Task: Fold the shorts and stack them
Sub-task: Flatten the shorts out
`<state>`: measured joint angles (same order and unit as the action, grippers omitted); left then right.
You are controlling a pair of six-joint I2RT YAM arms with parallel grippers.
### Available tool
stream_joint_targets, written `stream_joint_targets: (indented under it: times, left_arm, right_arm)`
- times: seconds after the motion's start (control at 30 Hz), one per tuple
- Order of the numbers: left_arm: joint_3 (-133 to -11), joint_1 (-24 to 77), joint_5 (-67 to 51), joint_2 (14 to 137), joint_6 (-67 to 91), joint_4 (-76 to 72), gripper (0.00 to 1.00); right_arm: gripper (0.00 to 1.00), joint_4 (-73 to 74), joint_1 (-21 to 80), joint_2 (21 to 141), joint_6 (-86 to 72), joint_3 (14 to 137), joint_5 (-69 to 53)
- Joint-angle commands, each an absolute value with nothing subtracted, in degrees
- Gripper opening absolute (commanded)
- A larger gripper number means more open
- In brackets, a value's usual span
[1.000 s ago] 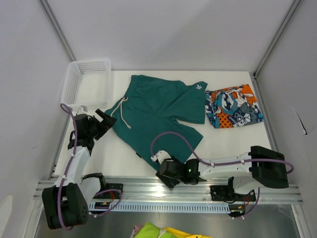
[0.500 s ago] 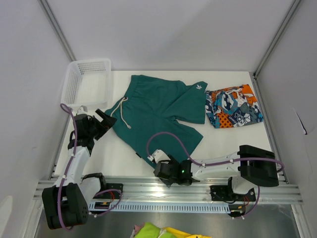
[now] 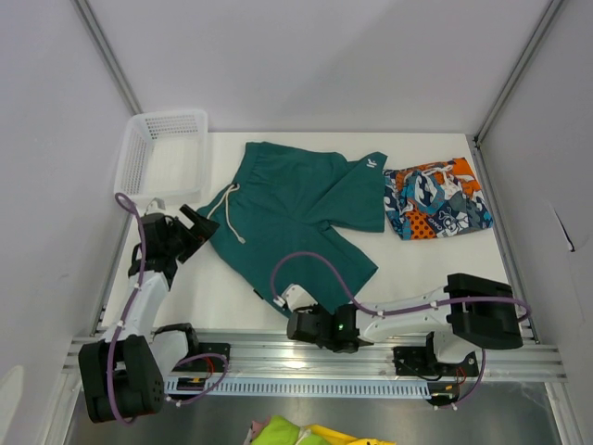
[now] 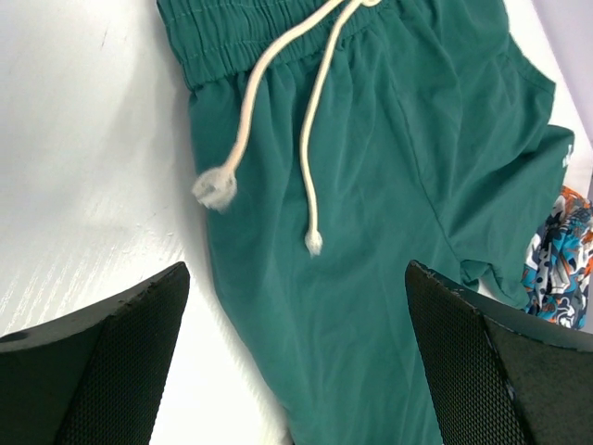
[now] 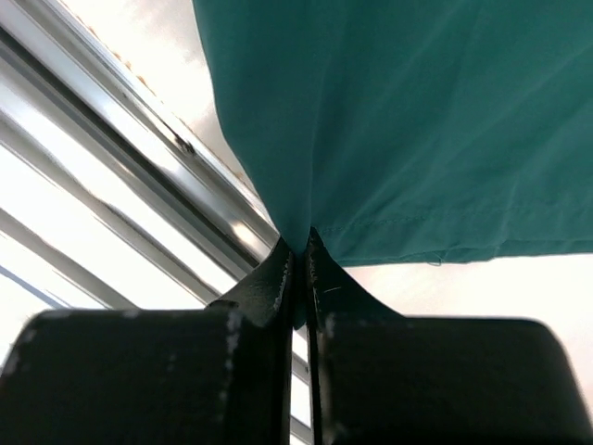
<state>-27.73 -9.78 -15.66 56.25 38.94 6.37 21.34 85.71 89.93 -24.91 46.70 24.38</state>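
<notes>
My left gripper should grab the teal shorts' near waistband corner [image 4: 193, 67] next, in line with the pinched hem corner. Then it can fold the shorts over.
The plain teal-green shorts [image 3: 296, 209] lie spread flat in the middle of the table, white drawstring [image 3: 232, 209] on their left side. The folded patchwork shorts [image 3: 435, 211] sit to their right. My right gripper [image 3: 281, 301] is low at the near edge, shut on the near-left hem corner of the teal shorts [image 5: 417, 120]; the fabric is pinched between the fingertips [image 5: 304, 243]. My left gripper [image 3: 199, 222] hovers open at the waistband's left edge, with teal cloth [image 4: 389, 185] and drawstring [image 4: 250, 120] beneath its gap [image 4: 296, 278].
A white mesh basket [image 3: 162, 153] stands at the back left corner. The aluminium rail [image 3: 371, 348] runs along the near table edge, right behind the right gripper. Grey walls close in both sides.
The right gripper slid left along the near edge to the teal leg's corner and shut on the hem. The left arm stayed put.
</notes>
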Motion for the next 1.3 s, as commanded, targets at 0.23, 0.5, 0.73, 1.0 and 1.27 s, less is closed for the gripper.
stream_joint_targets:
  times: [0.23, 0.5, 0.73, 1.0, 1.27]
  left_arm:
    - [-24.79, -10.46, -17.84, 63.27, 40.07, 0.35, 0.99]
    - [-22.15, -10.46, -17.23, 69.34, 44.47, -9.14, 0.99]
    - [-24.87, -10.89, -16.96, 76.01, 46.23, -12.92, 0.96]
    - [-25.93, -12.39, -19.07, 82.17, 48.95, -18.28, 0.88]
    - [-21.89, -13.71, -15.65, 80.16, 50.27, -20.48, 0.69]
  right_arm:
    - [0.0, 22.86, 82.54, 75.07, -28.3, 38.86, 23.38]
    - [0.0, 24.77, 78.93, 61.89, -29.71, 34.63, 19.51]
    - [0.0, 28.03, 79.36, 58.62, -32.34, 34.45, 17.32]
    - [0.0, 28.47, 82.26, 56.69, -36.47, 32.08, 18.19]
    - [0.0, 31.11, 83.14, 52.83, -39.9, 31.29, 18.9]
